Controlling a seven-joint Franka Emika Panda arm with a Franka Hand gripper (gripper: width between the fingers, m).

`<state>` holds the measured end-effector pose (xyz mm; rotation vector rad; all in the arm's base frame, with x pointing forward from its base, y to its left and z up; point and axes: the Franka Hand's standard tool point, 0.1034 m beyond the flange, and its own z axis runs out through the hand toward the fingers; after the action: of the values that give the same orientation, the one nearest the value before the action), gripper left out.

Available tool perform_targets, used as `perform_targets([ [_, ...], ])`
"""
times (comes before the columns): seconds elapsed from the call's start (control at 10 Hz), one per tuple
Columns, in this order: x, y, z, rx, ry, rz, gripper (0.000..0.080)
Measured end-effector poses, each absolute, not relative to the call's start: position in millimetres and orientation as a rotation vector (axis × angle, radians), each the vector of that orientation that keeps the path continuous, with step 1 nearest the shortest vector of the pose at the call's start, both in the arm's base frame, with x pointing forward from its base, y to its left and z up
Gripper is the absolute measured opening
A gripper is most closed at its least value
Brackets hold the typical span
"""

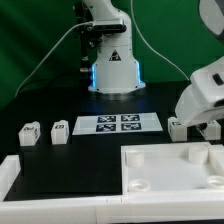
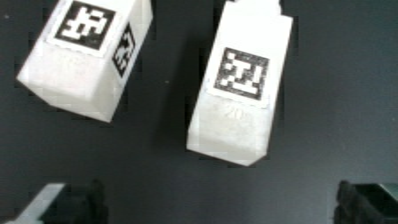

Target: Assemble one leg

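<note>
The white leg's near end point(image 2: 230, 146) is still beyond my fingers, so they would miss it if I closed now. My gripper needs to move toward that end before it closes on it.
In the wrist view two white legs lie on the black table, each with a black-and-white tag: one leg point(image 2: 240, 85) lies ahead of the gap between my fingers, the other leg point(image 2: 86, 55) lies beside it. My gripper point(image 2: 214, 205) is open and empty, with dark fingertips point(image 2: 63, 205) at both sides, above the table and apart from the legs. In the exterior view the gripper point(image 1: 203, 126) hovers at the right, next to two legs point(image 1: 176, 127). Two more legs point(image 1: 28, 133) point(image 1: 58, 131) stand at the left.
The large white slab with round sockets point(image 1: 170, 165) lies at the front. The marker board point(image 1: 117, 123) lies in the middle before the robot base point(image 1: 112, 70). A white bar point(image 1: 8, 175) lies at the front left.
</note>
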<state>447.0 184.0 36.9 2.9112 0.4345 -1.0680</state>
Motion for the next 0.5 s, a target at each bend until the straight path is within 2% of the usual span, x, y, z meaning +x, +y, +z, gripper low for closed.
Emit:
perform_targets([
  [0.2,447,185,33.1,2.891,0.416,-1.120,0.0649],
  [0.5,432,188,22.0,2.867,0.302,-1.166,0.0649],
])
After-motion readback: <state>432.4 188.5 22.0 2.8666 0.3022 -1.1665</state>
